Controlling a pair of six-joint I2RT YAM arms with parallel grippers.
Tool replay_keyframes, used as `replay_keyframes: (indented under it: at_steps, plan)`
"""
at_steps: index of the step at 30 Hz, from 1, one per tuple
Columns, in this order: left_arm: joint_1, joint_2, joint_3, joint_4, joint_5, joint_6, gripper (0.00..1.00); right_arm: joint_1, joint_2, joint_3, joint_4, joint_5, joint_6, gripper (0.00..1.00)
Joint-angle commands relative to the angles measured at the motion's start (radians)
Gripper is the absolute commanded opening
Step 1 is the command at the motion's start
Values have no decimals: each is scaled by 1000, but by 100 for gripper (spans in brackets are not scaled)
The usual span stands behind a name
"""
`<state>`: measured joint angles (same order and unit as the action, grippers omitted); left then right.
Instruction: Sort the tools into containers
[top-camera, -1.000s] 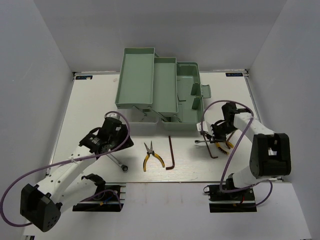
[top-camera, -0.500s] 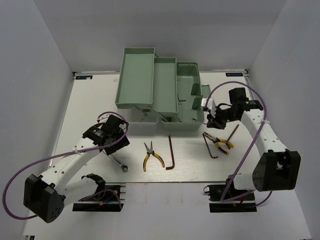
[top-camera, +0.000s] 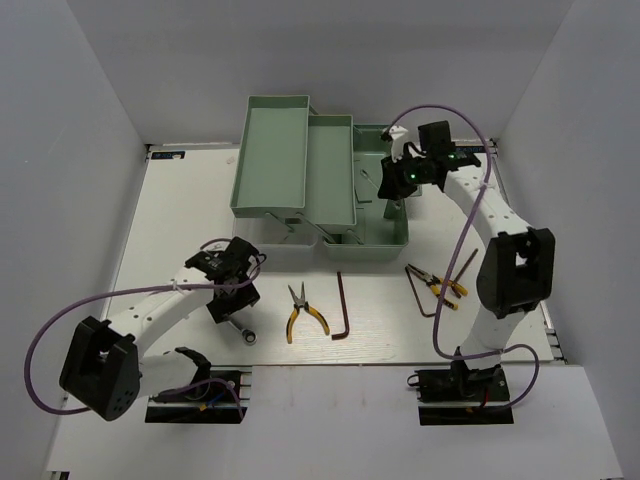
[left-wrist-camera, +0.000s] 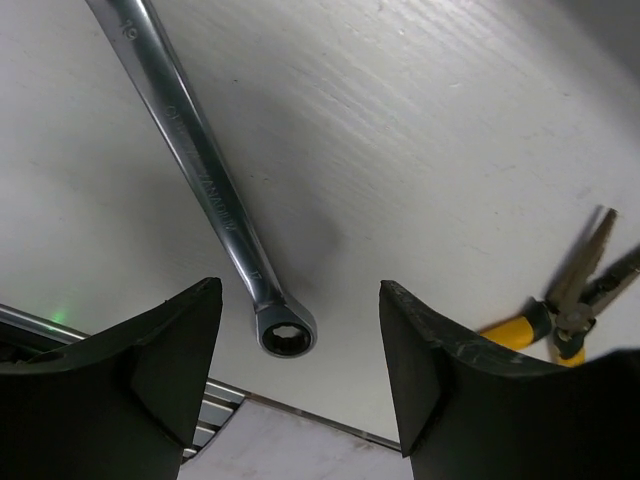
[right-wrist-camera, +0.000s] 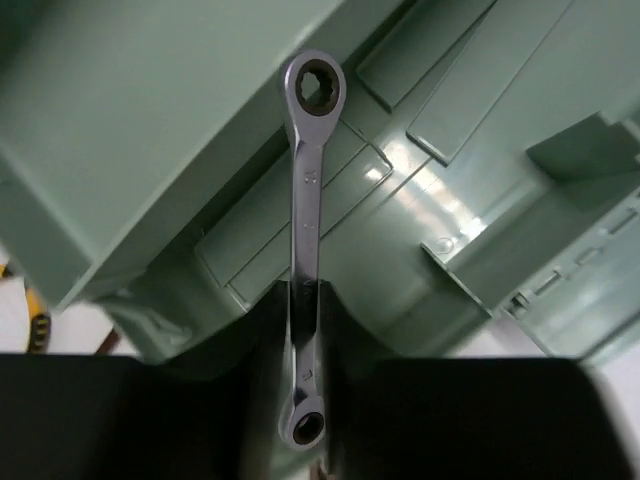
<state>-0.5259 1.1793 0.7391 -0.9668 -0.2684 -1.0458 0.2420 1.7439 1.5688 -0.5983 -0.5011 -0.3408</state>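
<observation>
I should lower my left gripper from above the second silver wrench before closing.
My right gripper (top-camera: 392, 178) is shut on a silver wrench (right-wrist-camera: 307, 190) and holds it above the bin (right-wrist-camera: 480, 200) of the mint-green toolbox (top-camera: 300, 150); the wrench's ring end points away from the fingers. My left gripper (top-camera: 232, 298) is open and hovers low over the second silver wrench (left-wrist-camera: 215, 190), whose ring end lies between the fingers (left-wrist-camera: 150, 380) without touching them. One pair of yellow-handled pliers (top-camera: 303, 312) and a hex key (top-camera: 341, 305) lie at the table's middle front. The other pliers (top-camera: 443, 286) and hex key (top-camera: 420, 292) lie at the right.
The toolbox's two trays (top-camera: 330, 165) are fanned out to the left of the bin (top-camera: 385, 225) at the back of the table. White walls close in the sides. The arm bases and cables sit at the near edge.
My right gripper has carried its wrench from the table by the right pliers up and back to over the toolbox bin. My left gripper has moved down and to the front, over the wrench on the table.
</observation>
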Motion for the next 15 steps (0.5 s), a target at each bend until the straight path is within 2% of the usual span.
replay_keyframes:
  at_steps: [1,3,6,7,15]
  plan:
    - [-3,23,-27,42,-29,-34,75,23,58,71,58,68,190,28]
    - [-3,45,-36,53,-29,-34,75,22,86,89,57,56,201,45]
    - [-3,80,-37,43,-29,-57,75,20,75,80,66,33,210,56]
    - [-3,80,-46,43,-29,-71,75,19,59,71,72,29,210,66]
    - [10,80,-86,105,-69,-109,72,-9,-134,-168,149,22,210,69]
